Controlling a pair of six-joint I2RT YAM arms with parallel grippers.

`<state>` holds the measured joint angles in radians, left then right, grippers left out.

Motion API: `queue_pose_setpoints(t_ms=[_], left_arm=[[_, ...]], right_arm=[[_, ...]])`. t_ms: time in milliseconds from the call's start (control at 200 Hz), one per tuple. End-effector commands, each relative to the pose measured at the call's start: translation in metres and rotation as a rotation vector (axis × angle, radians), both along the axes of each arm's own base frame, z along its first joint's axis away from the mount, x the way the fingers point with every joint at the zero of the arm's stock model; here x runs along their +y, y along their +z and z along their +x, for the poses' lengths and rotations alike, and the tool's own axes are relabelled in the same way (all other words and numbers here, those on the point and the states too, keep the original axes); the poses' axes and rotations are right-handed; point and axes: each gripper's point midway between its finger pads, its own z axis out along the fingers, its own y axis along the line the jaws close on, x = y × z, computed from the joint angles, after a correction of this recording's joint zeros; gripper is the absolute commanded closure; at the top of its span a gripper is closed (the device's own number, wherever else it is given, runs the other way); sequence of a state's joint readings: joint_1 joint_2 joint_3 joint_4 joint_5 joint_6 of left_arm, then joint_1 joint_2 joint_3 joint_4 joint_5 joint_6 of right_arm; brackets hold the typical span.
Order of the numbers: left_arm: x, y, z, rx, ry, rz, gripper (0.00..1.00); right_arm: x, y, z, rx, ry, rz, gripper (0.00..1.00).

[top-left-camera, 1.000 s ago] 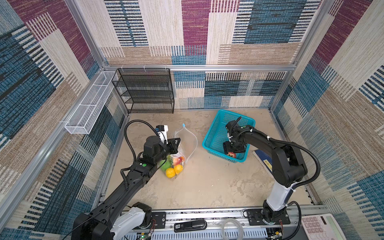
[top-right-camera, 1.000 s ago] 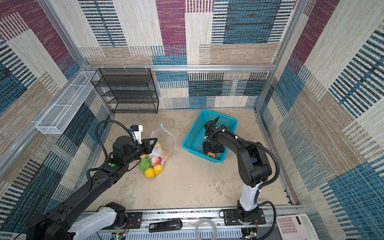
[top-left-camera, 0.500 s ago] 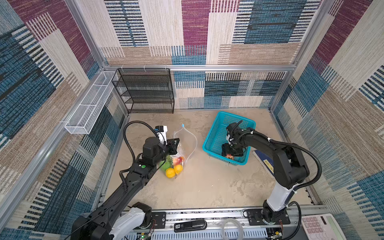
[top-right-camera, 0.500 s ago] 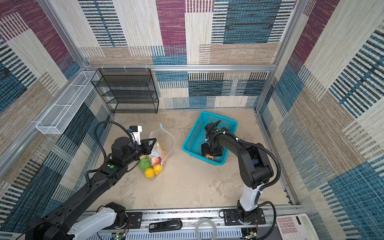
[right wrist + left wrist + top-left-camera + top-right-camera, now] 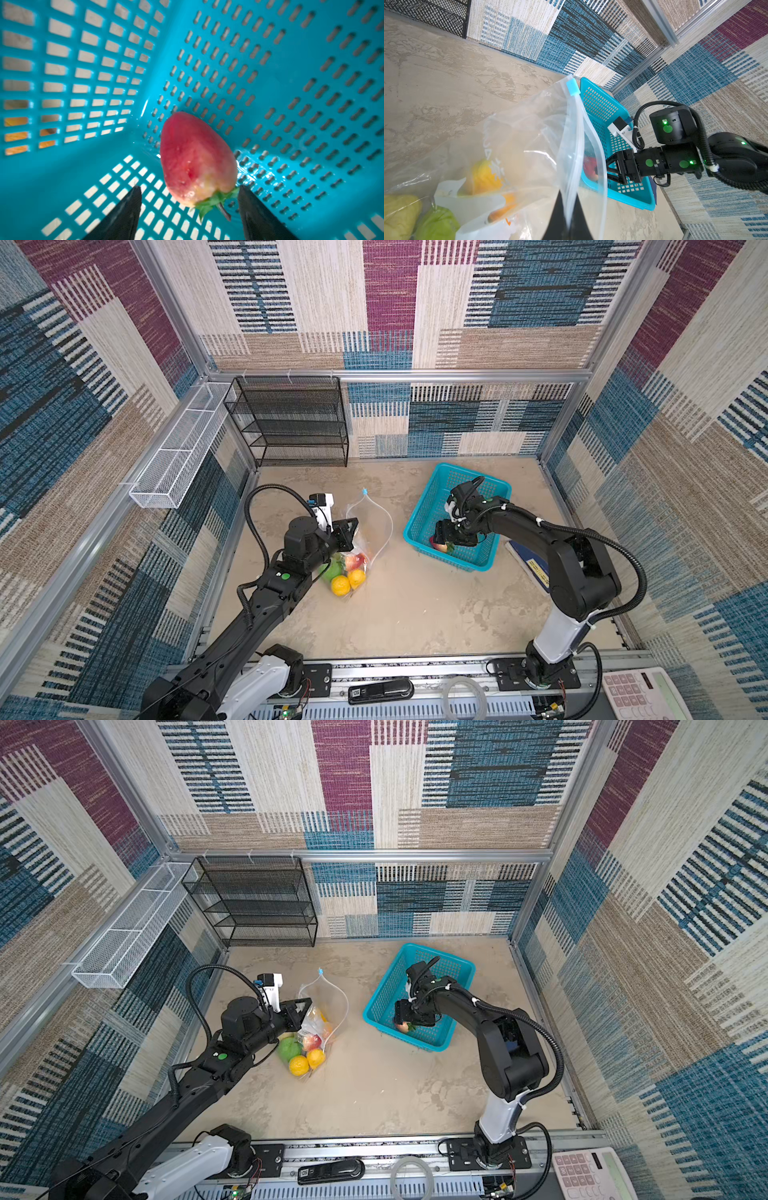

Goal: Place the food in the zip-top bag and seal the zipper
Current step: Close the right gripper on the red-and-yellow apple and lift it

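Observation:
My right gripper grabs both sides of the strawberry point(image 5: 195, 158) at its leafy end next, which leaves the narrow tip free to enter the open bag first.
The clear zip-top bag point(image 5: 374, 522) stands open on the floor, with several pieces of food point(image 5: 340, 585) in it: green, yellow, orange and red. My left gripper point(image 5: 568, 218) is shut on the bag's zipper point(image 5: 578, 128) and holds the rim up. The light-blue slider point(image 5: 573, 88) sits at the far end of that strip. A red toy strawberry point(image 5: 195, 158) lies in a corner of the turquoise basket point(image 5: 291, 72). My right gripper point(image 5: 189, 188) is open down inside the basket. One fingertip stands on each side of the strawberry's leafy end. In both top views it hangs over the fruit point(image 5: 402, 1027).
The basket point(image 5: 419, 506) stands right of the bag. A flat dark-blue book point(image 5: 528, 560) lies just beyond the basket's right side. A black wire shelf point(image 5: 291, 423) stands against the back wall. A white wire tray point(image 5: 178, 456) hangs on the left wall.
My right gripper has shifted a little to the left inside the basket, closer around the strawberry. The left gripper and the bag have stayed put.

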<state>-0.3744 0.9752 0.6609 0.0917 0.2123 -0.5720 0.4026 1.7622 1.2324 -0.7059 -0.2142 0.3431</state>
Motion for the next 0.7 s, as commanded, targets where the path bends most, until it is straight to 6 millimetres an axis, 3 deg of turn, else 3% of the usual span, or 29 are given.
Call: queue_pose_setpoints(t_ms=[0, 316, 696], left_arm=[[0.0, 0.003, 0.002, -0.026, 0.001, 0.008, 1.0], [0.005, 0.005, -0.002, -0.031, 0.016, 0.023, 1.0], [0.009, 0.005, -0.004, -0.028, 0.03, 0.031, 1.0]], right_arm=[[0.001, -0.002, 0.002, -0.016, -0.012, -0.022, 0.24], [0.007, -0.026, 0.0, -0.001, 0.038, -0.136, 0.24], [0.011, -0.031, 0.012, -0.036, 0.062, -0.15, 0.22]])
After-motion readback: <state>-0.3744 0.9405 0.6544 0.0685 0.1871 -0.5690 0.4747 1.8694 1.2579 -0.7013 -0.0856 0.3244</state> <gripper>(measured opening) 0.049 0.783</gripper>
